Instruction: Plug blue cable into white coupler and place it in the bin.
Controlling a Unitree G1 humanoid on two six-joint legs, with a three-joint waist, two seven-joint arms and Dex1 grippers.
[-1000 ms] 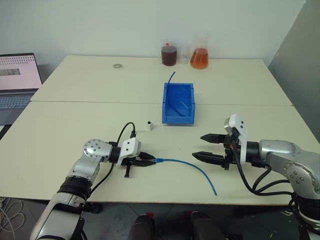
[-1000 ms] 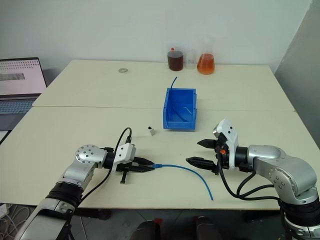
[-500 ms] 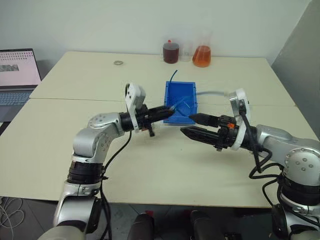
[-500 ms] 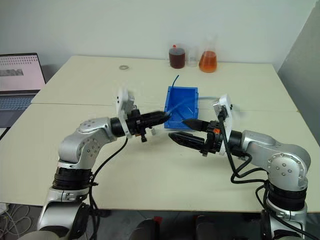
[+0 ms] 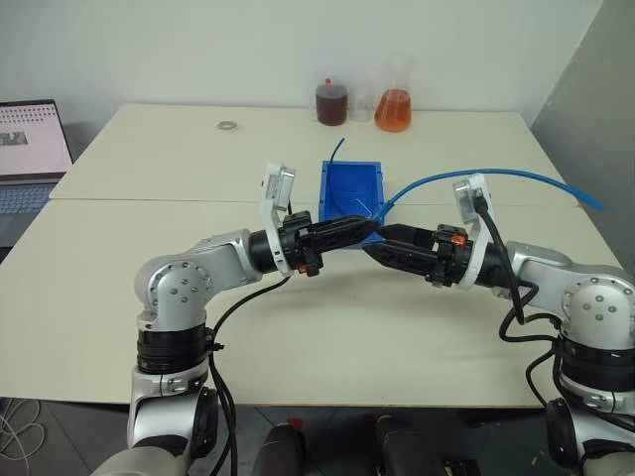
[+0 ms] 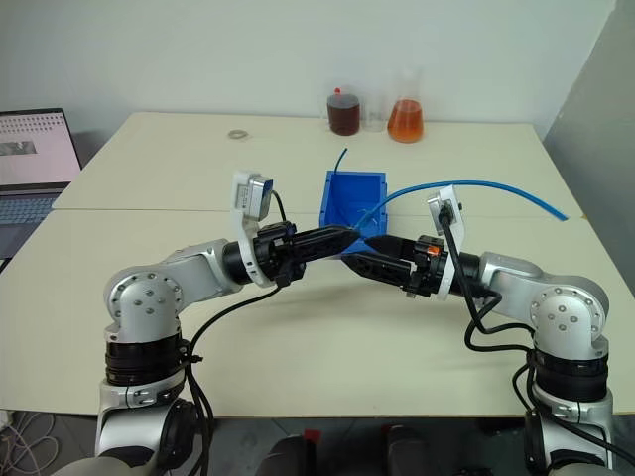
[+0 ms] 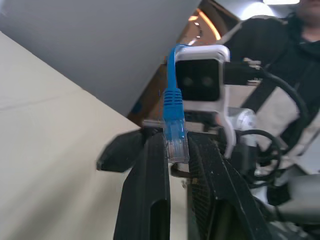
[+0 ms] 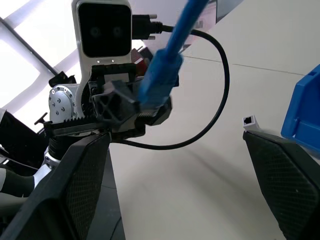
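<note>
My right gripper needs to grab the cable by the thick boot at its plug end (image 5: 383, 212) next, because the blue cable arcs slack (image 5: 476, 173) over my right arm.
My left gripper (image 5: 363, 229) is shut on the plug end of the blue cable (image 5: 476, 178), held in the air in front of the bin (image 5: 326, 194). The plug (image 7: 175, 136) stands clamped between the two fingers. From there the cable arcs up and right over my right arm, and its far end is up in the air over the table's right part. My right gripper (image 5: 381, 244) is open and faces the left one tip to tip, with nothing between its fingers. The white coupler (image 8: 248, 120) stands on the table beside the bin (image 8: 306, 114), apart from both grippers.
Two flasks, one of dark liquid (image 5: 333, 102) and one of orange liquid (image 5: 393, 109), stand at the table's back edge. Near them lies a small ring (image 5: 227, 126). A laptop (image 5: 28, 149) sits on the far left. The end of another blue cable, which lies in the bin, rises over the bin's back edge.
Both arms rose from the table's front edge and came together in front of the bin. The left gripper carried the plug up and right, lifting the cable off the table.
</note>
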